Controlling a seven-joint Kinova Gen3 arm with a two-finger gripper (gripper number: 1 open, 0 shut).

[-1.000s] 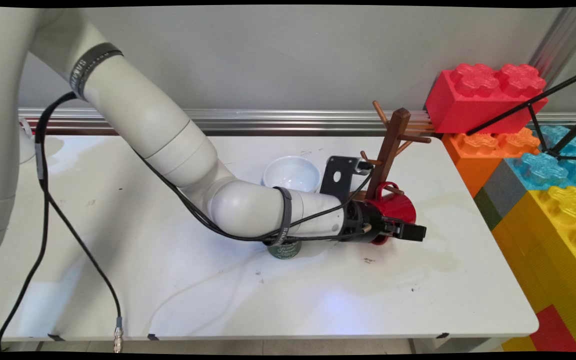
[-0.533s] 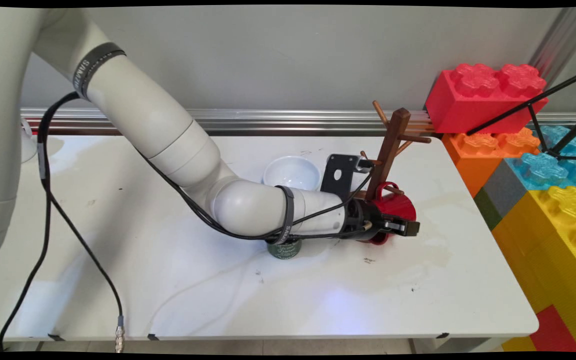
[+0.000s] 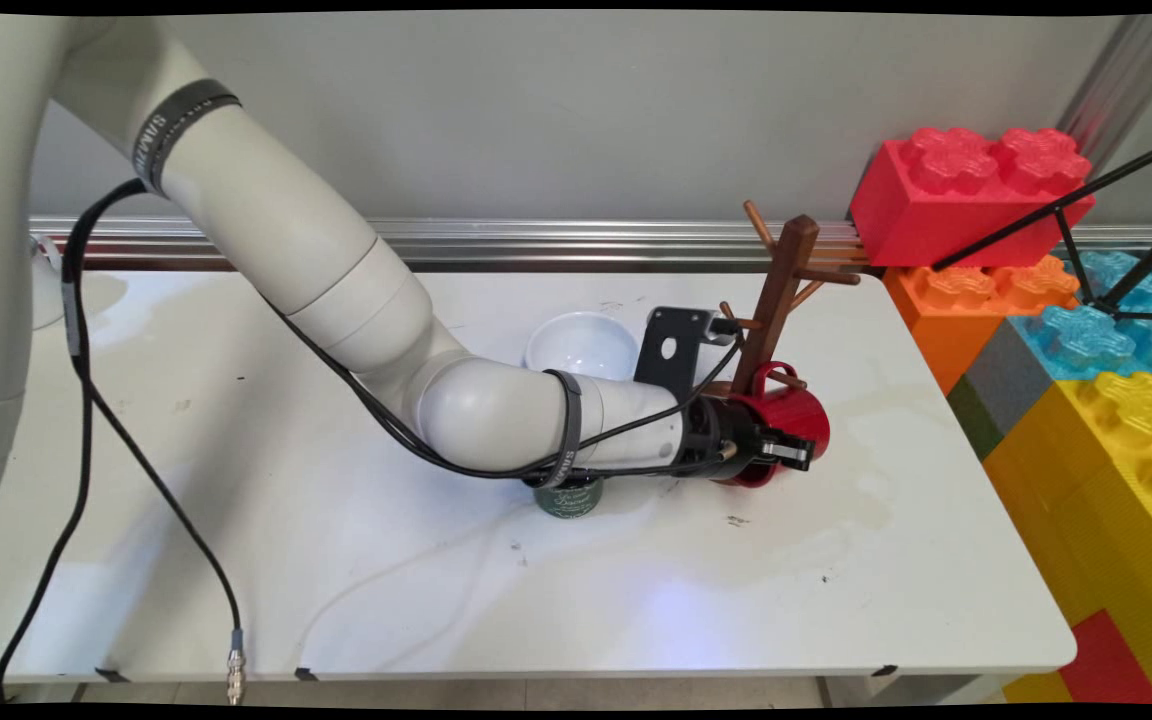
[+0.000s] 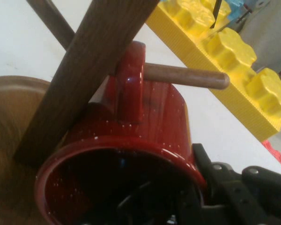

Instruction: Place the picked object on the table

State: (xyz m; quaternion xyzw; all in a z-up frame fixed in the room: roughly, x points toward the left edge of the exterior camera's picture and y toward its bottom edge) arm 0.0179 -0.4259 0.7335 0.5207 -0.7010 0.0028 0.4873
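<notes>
The robot next needs to lift the red mug off the wooden tree's peg, so it should keep holding the mug by its rim (image 4: 188, 163) with its gripper.
A red speckled mug (image 3: 798, 412) (image 4: 150, 117) hangs by its handle on a low peg (image 4: 187, 75) of the wooden mug tree (image 3: 781, 290) (image 4: 93, 61), tilted with its mouth toward the hand. My gripper (image 3: 794, 450) (image 4: 173, 197) lies level at the mug's rim, closed on it. One black finger (image 4: 220, 187) runs outside the mug's wall and the other is dark inside the mouth. The tree's round base (image 4: 9, 122) sits on the table beside the mug.
A white bowl (image 3: 581, 345) stands behind my forearm and a dark green mug (image 3: 568, 498) under it. Big toy blocks, red (image 3: 976, 190), orange, blue and yellow (image 3: 1126, 460) (image 4: 234, 42), wall off the table's right side. A black stand's legs cross above them.
My gripper has stayed about in place and closed on the mug's wall, its fingertips now short of the mug's far end. The mug has stayed on its peg.
</notes>
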